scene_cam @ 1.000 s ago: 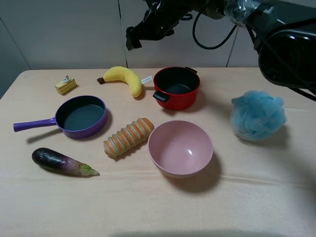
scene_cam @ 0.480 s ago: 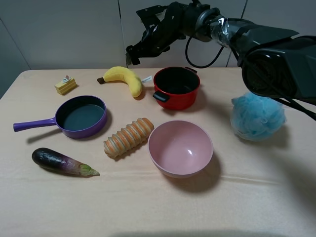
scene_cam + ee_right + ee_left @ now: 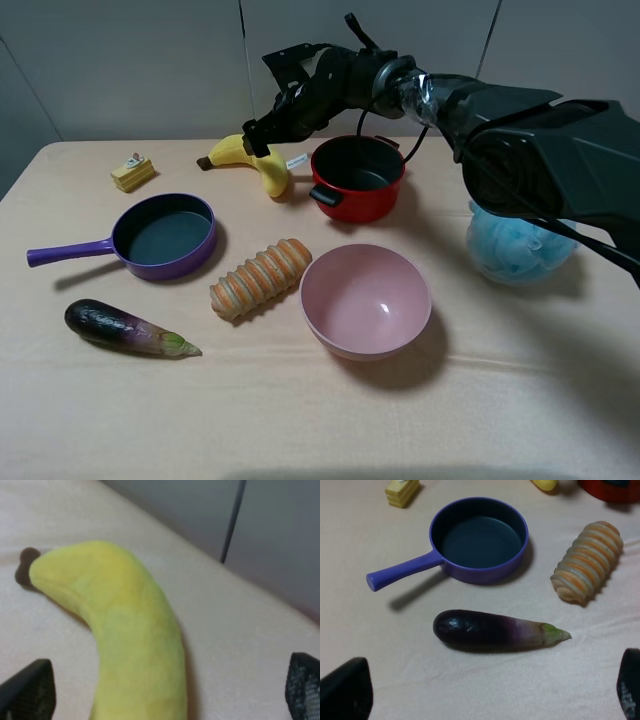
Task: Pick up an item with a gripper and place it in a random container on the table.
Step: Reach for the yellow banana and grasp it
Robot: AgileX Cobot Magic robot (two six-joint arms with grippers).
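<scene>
The fingers of my right gripper are above the yellow banana (image 3: 272, 176), so they would miss it if I closed now. My right gripper needs to go lower first and then close on the banana.
The yellow plush banana (image 3: 272, 176) lies at the back of the beige table (image 3: 300, 420), left of the red pot. My right gripper (image 3: 258, 135) reaches across and hangs right over the banana's middle, open. In the right wrist view the banana (image 3: 130, 630) lies between the two black fingertips (image 3: 25, 690), with gaps on both sides and its brown stem tip (image 3: 22, 565) far from them. The pale pink bowl (image 3: 366, 300) stands empty near the middle. My left gripper (image 3: 487, 692) is open and empty above the eggplant (image 3: 495, 630); it is out of the high view.
A red two-handled pot (image 3: 358, 178) stands beside the banana. A purple frying pan (image 3: 165, 235), striped bread roll (image 3: 260, 277) and eggplant (image 3: 125, 328) lie on the left. A small yellow cake (image 3: 133, 172) is at back left, a blue bath pouf (image 3: 520, 245) on the right.
My right gripper has come down and left from high in front of the back wall to just over the banana. Nothing on the table has moved.
</scene>
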